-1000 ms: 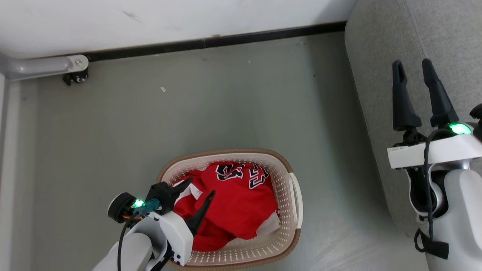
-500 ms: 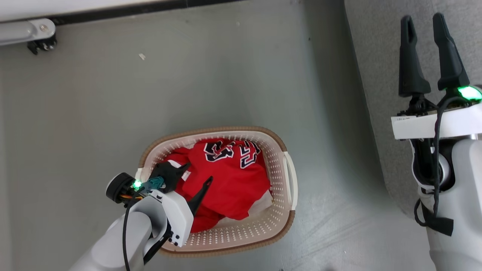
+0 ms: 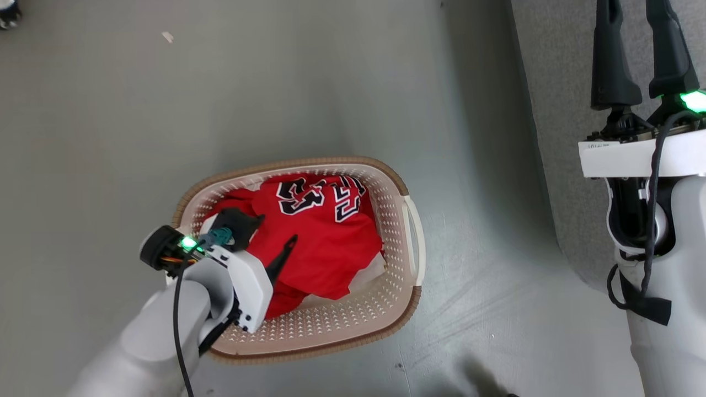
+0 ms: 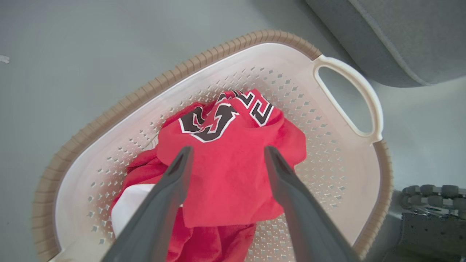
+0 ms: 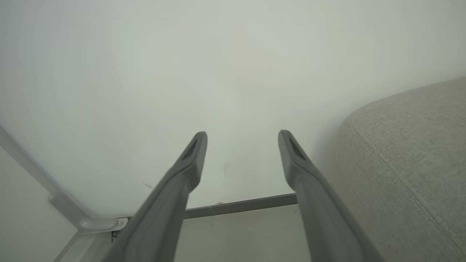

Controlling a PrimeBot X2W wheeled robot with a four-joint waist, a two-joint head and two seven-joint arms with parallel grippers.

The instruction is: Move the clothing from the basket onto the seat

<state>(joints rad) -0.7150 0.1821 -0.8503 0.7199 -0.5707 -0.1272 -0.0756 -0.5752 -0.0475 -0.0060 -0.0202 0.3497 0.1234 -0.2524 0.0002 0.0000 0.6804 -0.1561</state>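
Note:
Next, my left gripper grabs the red clothing by the fold [image 3: 316,232] [image 4: 230,150] beside its black number, to move the clothing out of the basket.
The red clothing [image 3: 325,242] with a black "23" lies bunched in the cream basket [image 3: 411,242] on the floor. My left gripper [image 3: 276,230] hangs open just above the pile's left part. In the left wrist view its fingers straddle a fold of the clothing [image 4: 233,174] inside the basket [image 4: 109,109]; the left gripper [image 4: 227,151] holds nothing. At the right, my right gripper [image 3: 637,33] stands open over the grey seat [image 3: 557,110], its fingertips cut off by the picture's top edge. In its own view the right gripper [image 5: 243,136] is empty, with the seat [image 5: 411,156] beside it.
Grey floor [image 3: 165,138] surrounds the basket, with a small white scrap [image 3: 167,37] far left. The seat's corner [image 4: 393,36] lies just beyond the basket's handle [image 4: 349,94]. A white wall [image 5: 182,72] and dark baseboard [image 5: 240,207] stand ahead. Part of my base [image 4: 429,211] shows by the basket.
The head camera has tilted down, so the whole picture has shifted; the wall has left it. My left gripper has sunk slightly further over the clothing. Both grippers stay open.

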